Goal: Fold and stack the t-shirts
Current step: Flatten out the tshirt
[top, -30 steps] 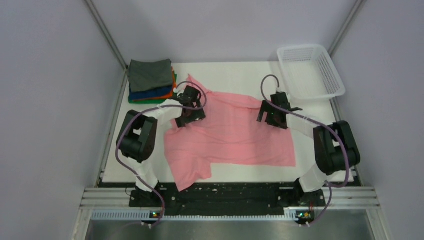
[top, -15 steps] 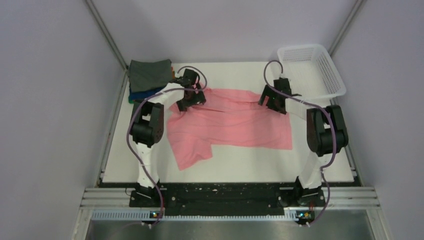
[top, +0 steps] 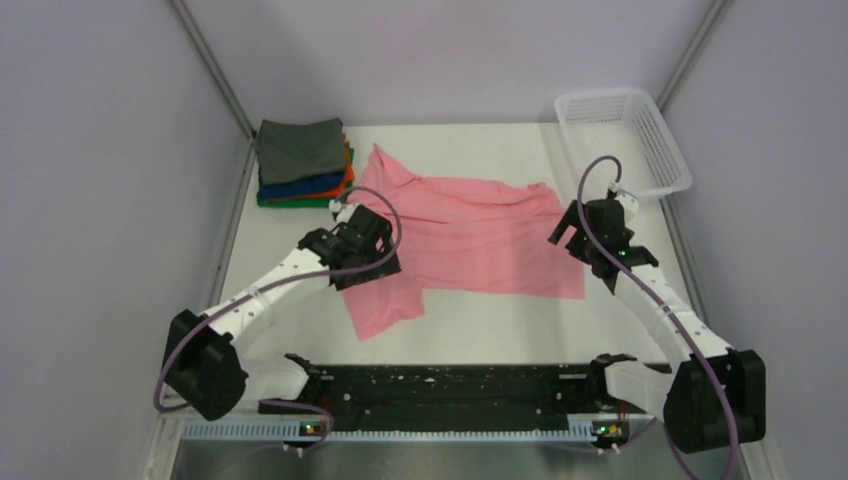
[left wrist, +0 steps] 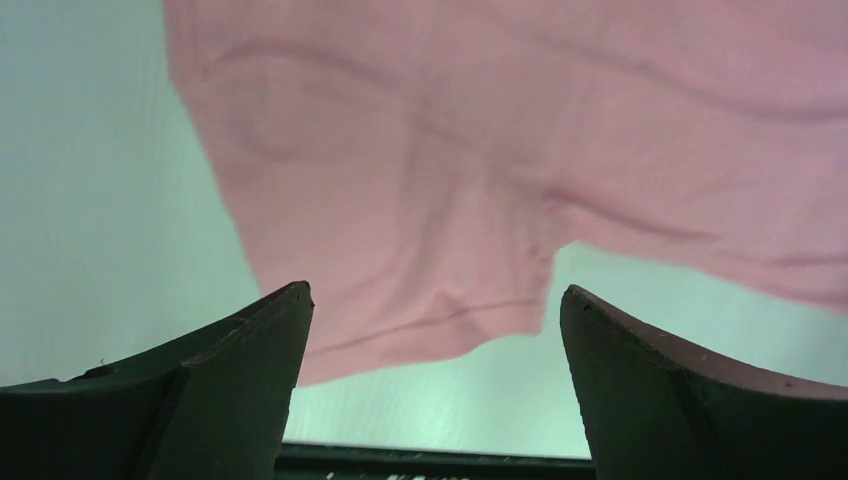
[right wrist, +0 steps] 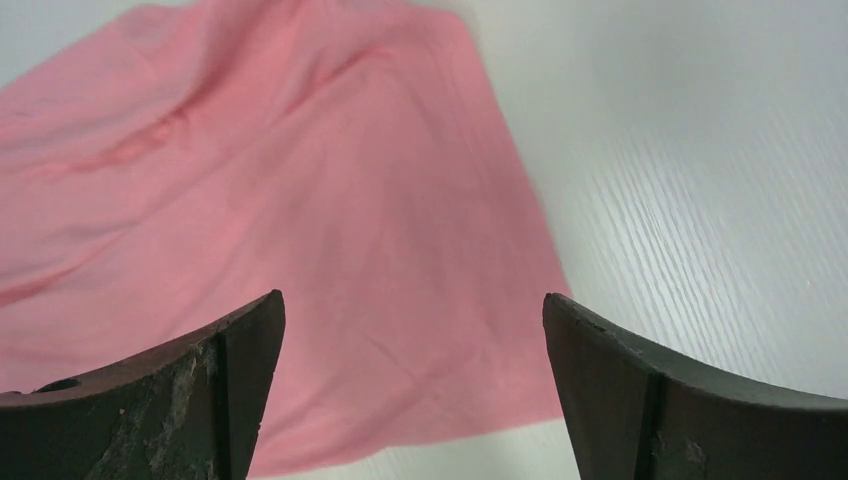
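Note:
I will next grip the pink t-shirt's near sleeve with my left gripper by its outer hem corner [top: 362, 335] [left wrist: 310, 373], to spread the t-shirt flat for folding.
The pink t-shirt [top: 470, 235] lies spread and wrinkled on the white table, one sleeve pointing to the near left. It fills the upper part of the left wrist view [left wrist: 520, 150] and the left part of the right wrist view [right wrist: 280, 220]. My left gripper [top: 372, 272] is open and empty, above the shirt's left side near that sleeve. My right gripper [top: 572, 232] is open and empty, at the shirt's right edge. A stack of folded t-shirts [top: 302, 160], dark grey on top of blue, orange and green, sits at the far left.
A white plastic mesh basket [top: 622, 138] stands at the far right corner. Grey walls close in the table [top: 480, 330] on three sides. The black arm-base rail [top: 450, 385] runs along the near edge.
Both grippers have risen off the shirt, still open. The shirt now lies flat, shifted a little further back than a second ago.

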